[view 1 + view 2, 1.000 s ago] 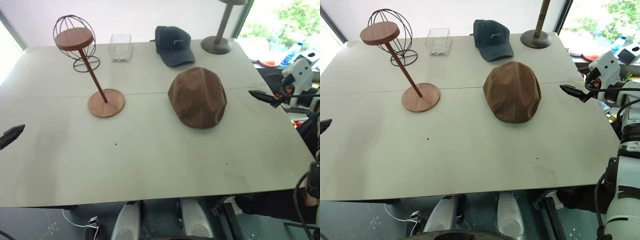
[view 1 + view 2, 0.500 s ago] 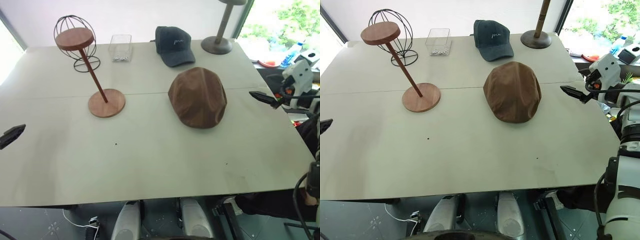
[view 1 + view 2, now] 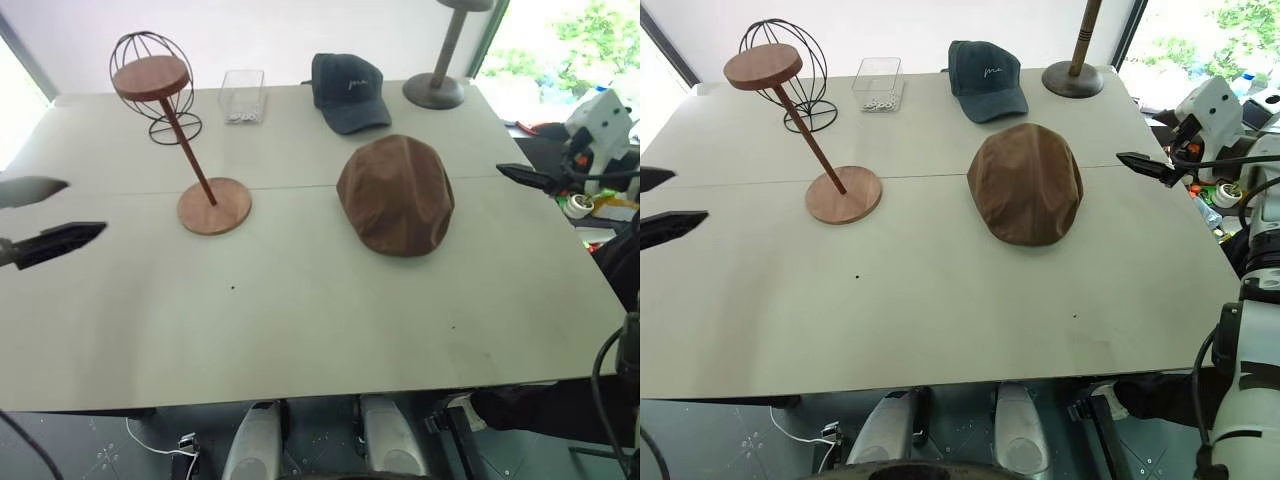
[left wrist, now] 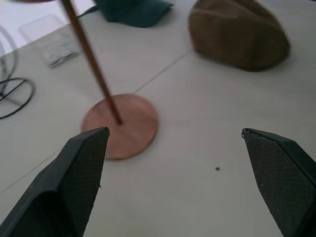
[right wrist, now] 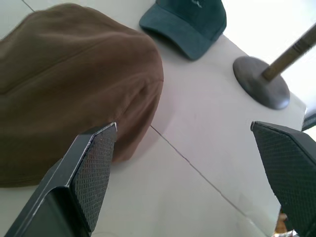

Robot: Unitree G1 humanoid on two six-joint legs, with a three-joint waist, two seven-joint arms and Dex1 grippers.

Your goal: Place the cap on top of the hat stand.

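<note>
My right gripper is to pick up the cap by its thin rim edge (image 3: 441,236) next. The cap's brown top is wider than my open fingers.
The brown flat cap (image 3: 396,195) lies on the white table, right of centre. The hat stand (image 3: 214,206) stands to its left, a reddish wooden base with a slanted rod and a bare round disc top (image 3: 150,77). At the table's left edge my left gripper (image 3: 45,213) hovers open, short of the stand's base and pointing towards it. My right gripper (image 5: 183,126) is open beside the cap's right rim and does not touch it; one of its fingers (image 3: 530,178) shows at the table's right edge.
A dark navy baseball cap (image 3: 346,90) lies behind the brown cap. At the back stand a clear plastic box (image 3: 241,95), a black wire globe stand (image 3: 173,130) behind the disc, and a grey thick-stemmed stand (image 3: 434,90).
My left gripper has swung in from the left edge, up and to the right, so both its fingers now show. My right gripper rose slightly. The cap and the stand have not moved.
</note>
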